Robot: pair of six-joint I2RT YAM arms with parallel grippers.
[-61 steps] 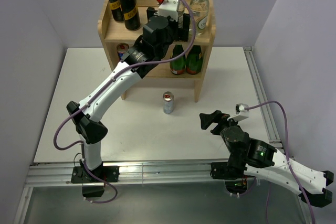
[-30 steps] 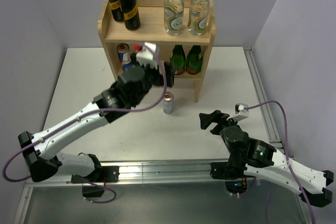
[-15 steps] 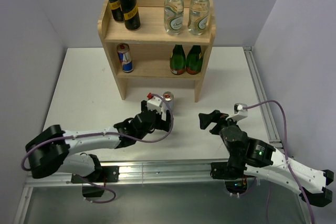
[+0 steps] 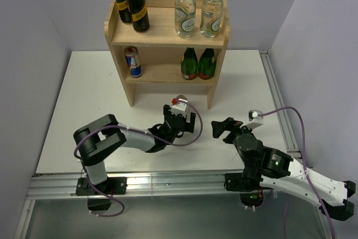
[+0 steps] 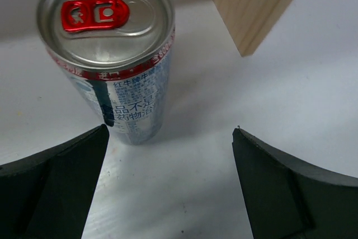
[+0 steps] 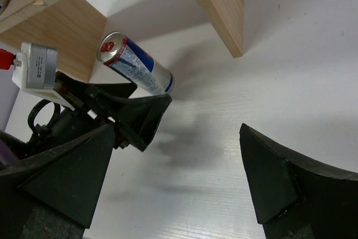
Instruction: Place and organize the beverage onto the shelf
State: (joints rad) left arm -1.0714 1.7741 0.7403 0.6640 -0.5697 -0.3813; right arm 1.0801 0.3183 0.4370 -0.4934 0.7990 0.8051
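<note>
I should grab the silver-blue-red can on the table with my left gripper next, around its body below the can's rim (image 5: 134,98). The can's base then stays free to rest on the lower board.
The wooden shelf (image 4: 168,33) holds two black cans (image 4: 130,1) and two clear green-capped bottles (image 4: 196,10) on its top board, and one silver-blue-red can (image 4: 133,61) on the lower board. A second silver-blue-red can (image 5: 112,54) stands upright on the table in front of the shelf's right leg (image 5: 251,4). My left gripper (image 4: 179,118) is low on the table, open and empty. The can stands just beyond its fingertips, toward the left finger (image 5: 56,183). My right gripper (image 4: 226,129) is open and empty, to the right. It sees the can (image 6: 136,64).
Two dark green bottles with red labels (image 4: 198,62) stand on the lower board at the right. The shelf leg (image 6: 218,4) is close behind and right of the table can. A metal rail (image 4: 277,99) runs along the table's right edge.
My left arm has come away from the shelf top, swung down to the table and moved in low in front of the standing can, jaws open. The right arm has not moved.
</note>
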